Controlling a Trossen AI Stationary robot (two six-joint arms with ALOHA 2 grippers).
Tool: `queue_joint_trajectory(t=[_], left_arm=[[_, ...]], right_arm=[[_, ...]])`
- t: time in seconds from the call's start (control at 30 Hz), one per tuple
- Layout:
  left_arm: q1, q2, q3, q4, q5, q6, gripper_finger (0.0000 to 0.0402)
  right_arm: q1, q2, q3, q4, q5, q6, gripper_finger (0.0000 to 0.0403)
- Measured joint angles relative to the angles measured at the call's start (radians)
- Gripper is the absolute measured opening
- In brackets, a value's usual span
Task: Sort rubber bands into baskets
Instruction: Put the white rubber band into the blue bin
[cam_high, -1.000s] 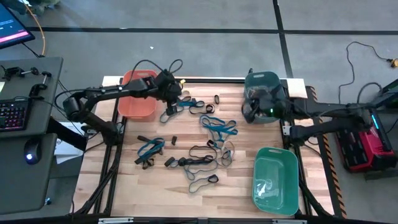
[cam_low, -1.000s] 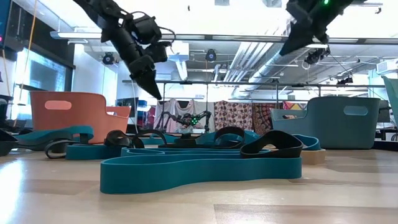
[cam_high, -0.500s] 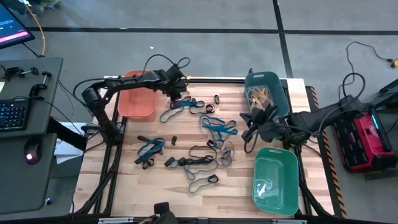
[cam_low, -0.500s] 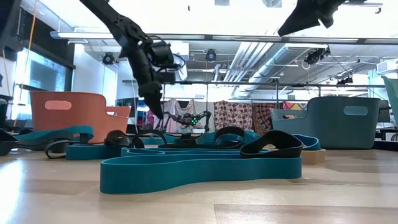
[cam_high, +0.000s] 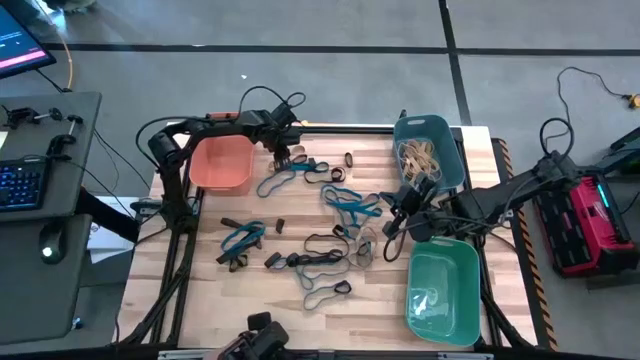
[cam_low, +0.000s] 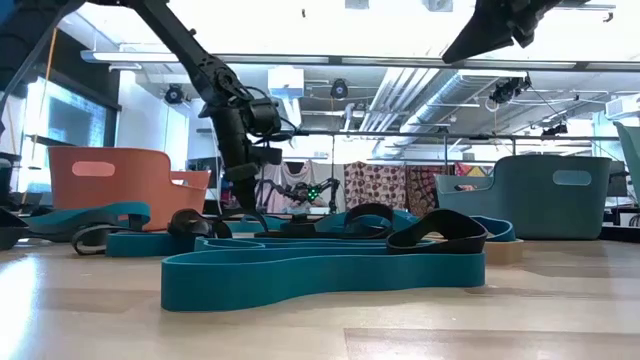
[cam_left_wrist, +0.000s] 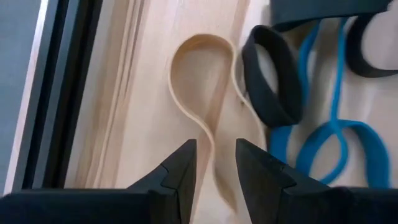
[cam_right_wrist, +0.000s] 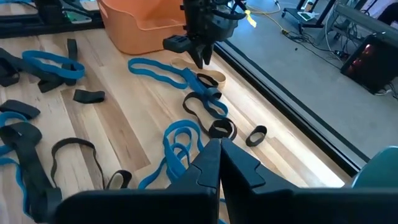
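Observation:
My left gripper should next pick up the tan rubber band and pass it to my right gripper, so it should grab the band by the part beside its rounded end (cam_left_wrist: 212, 148).
Blue and black rubber bands (cam_high: 340, 215) lie spread over the wooden table. A tan rubber band (cam_left_wrist: 202, 93) lies flat near the far edge, beside the orange basket (cam_high: 220, 165). My left gripper (cam_left_wrist: 214, 158) points down just above it, open, with one strand of the band running between the fingertips; the tan band (cam_right_wrist: 210, 78) and the left gripper (cam_right_wrist: 200, 55) also show in the right wrist view. The dark teal basket (cam_high: 428, 150) holds tan bands. My right gripper (cam_right_wrist: 219, 149) hangs shut over the table, between the teal and green baskets (cam_high: 443, 290).
A black band (cam_left_wrist: 270, 81) and a blue band (cam_left_wrist: 336, 143) lie close beside the tan one. The table's dark far-edge rail (cam_left_wrist: 62, 93) runs just past it. Black cables (cam_high: 265, 100) loop behind the orange basket.
My left gripper has come down toward the table beside the orange basket, tipping steeper, and its fingers have parted. My right gripper has swung from over the teal basket toward the near edge and the table's middle, staying shut; the tan bands in that basket now show.

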Motion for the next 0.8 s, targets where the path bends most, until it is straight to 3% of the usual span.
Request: queue_joint_trajectory(t=[0.37,0.47,0.63,0.8], left_arm=[[0.013,0.045,0.000,0.020,-0.003,0.026,0.0102],[0.013,0.045,0.000,0.009,-0.003,0.051,0.0080],[0.009,0.042,0.000,0.006,-0.027,0.079,0.0009],[0.000,0.000,0.000,0.010,-0.113,0.087,0.0004]], right_arm=[[-0.001,0.009,0.000,0.008,-0.003,-0.001,0.0000],[-0.001,0.009,0.000,0.007,-0.005,-0.002,0.0000],[-0.001,0.009,0.000,0.007,-0.006,-0.004,0.0000],[-0.001,0.009,0.000,0.006,-0.007,-0.004,0.0000]])
